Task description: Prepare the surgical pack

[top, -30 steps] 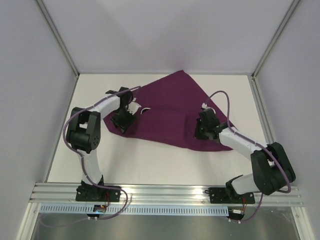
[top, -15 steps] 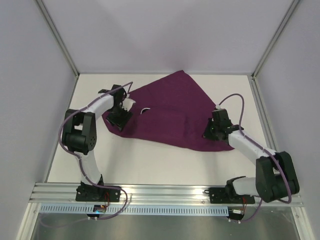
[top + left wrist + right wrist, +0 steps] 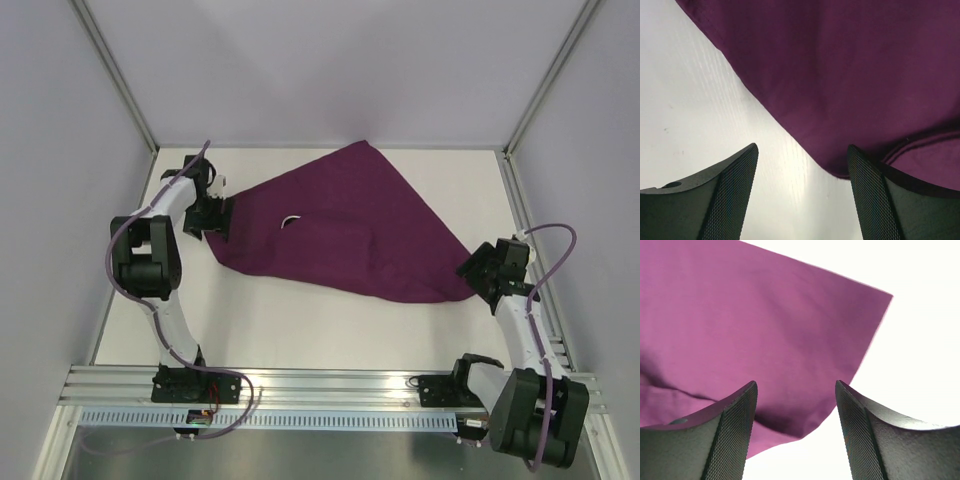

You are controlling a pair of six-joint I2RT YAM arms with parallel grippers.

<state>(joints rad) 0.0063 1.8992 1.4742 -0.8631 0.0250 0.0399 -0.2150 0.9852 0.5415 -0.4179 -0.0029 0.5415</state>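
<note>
The left gripper takes hold of the purple cloth by its edge (image 3: 215,251) beside the fold next, to close the pack over the folded-over layer (image 3: 325,247).
The surgical pack shows as a dark purple cloth (image 3: 345,225) folded into a rough triangle on the white table, with a small white bit (image 3: 290,220) peeking out near its left middle. Whatever lies under the cloth is hidden. My left gripper (image 3: 210,218) sits at the cloth's left corner, open. In the left wrist view the cloth's edge (image 3: 850,75) runs between and just past the left gripper (image 3: 802,146), with nothing held. My right gripper (image 3: 476,268) is open at the cloth's right corner. In the right wrist view the corner (image 3: 740,315) lies ahead of the right gripper (image 3: 795,382).
White walls with aluminium posts (image 3: 120,80) (image 3: 545,90) enclose the table on three sides. A metal rail (image 3: 330,385) with both arm bases runs along the near edge. Bare white table (image 3: 330,330) lies between the cloth and the rail.
The right gripper opened, let go of the cloth and swung out to its right corner. The left gripper opened wider and moved up and left to the cloth's left corner.
</note>
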